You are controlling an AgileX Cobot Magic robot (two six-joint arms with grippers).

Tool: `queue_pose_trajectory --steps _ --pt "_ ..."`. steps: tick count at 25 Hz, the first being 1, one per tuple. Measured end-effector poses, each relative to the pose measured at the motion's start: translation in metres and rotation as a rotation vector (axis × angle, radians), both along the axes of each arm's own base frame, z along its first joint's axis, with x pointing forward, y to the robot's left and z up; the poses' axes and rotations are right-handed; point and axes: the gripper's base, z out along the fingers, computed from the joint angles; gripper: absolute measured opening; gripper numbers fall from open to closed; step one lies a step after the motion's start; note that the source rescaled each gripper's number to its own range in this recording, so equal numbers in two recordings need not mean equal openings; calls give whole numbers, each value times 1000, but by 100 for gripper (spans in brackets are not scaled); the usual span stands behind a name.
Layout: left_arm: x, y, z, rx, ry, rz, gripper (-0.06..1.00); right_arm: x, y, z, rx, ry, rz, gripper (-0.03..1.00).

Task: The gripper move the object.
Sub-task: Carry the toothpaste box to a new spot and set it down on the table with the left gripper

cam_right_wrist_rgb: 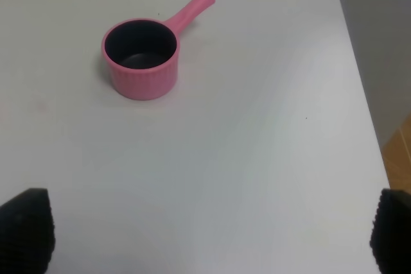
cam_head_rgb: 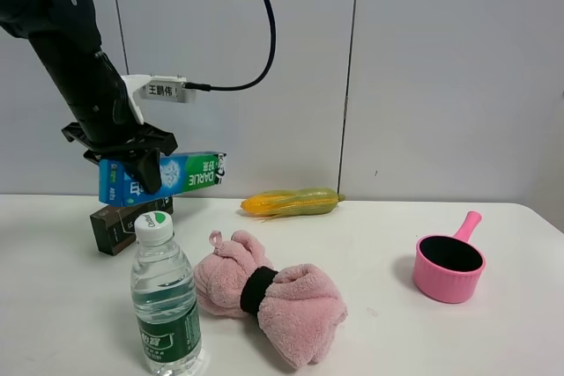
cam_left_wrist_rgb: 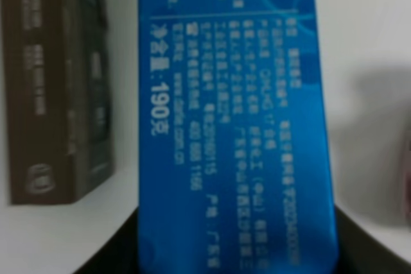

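Note:
My left gripper needs to keep holding the toothpaste box (cam_head_rgb: 167, 176) until it is lower, because the box is high above the table beside the brown box (cam_head_rgb: 129, 223) and would fall if I opened now.
My left gripper (cam_head_rgb: 141, 167) is shut on the long blue and green toothpaste box (cam_head_rgb: 167, 176) and holds it level in the air above the dark brown box (cam_head_rgb: 129, 223) at the back left of the table. In the left wrist view the toothpaste box (cam_left_wrist_rgb: 234, 120) fills the middle, its blue face with white lettering toward the camera, and the brown box (cam_left_wrist_rgb: 58, 88) lies beside it on the table below. My right gripper (cam_right_wrist_rgb: 209, 232) is open and empty above bare table; it does not show in the exterior view.
A yellow-green corn cob (cam_head_rgb: 293, 202) lies at the back middle. A pink towel bundle (cam_head_rgb: 269, 295) and a water bottle (cam_head_rgb: 164, 301) are at the front. A pink saucepan (cam_head_rgb: 449, 265) sits at the right, also in the right wrist view (cam_right_wrist_rgb: 142, 56).

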Motion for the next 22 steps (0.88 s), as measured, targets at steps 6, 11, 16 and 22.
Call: queue_pose_trajectory --steps 6,11,16,22 --pt "-7 0 -25 -23 -38 -19 0 0 0 0 0 0 0 100" --pt "-16 6 -47 4 -48 -33 0 0 0 0 0 0 0 100" --pt "-24 13 -63 18 -57 -17 0 0 0 0 0 0 0 100" --pt "-28 17 -70 24 -65 -6 0 0 0 0 0 0 0 100"
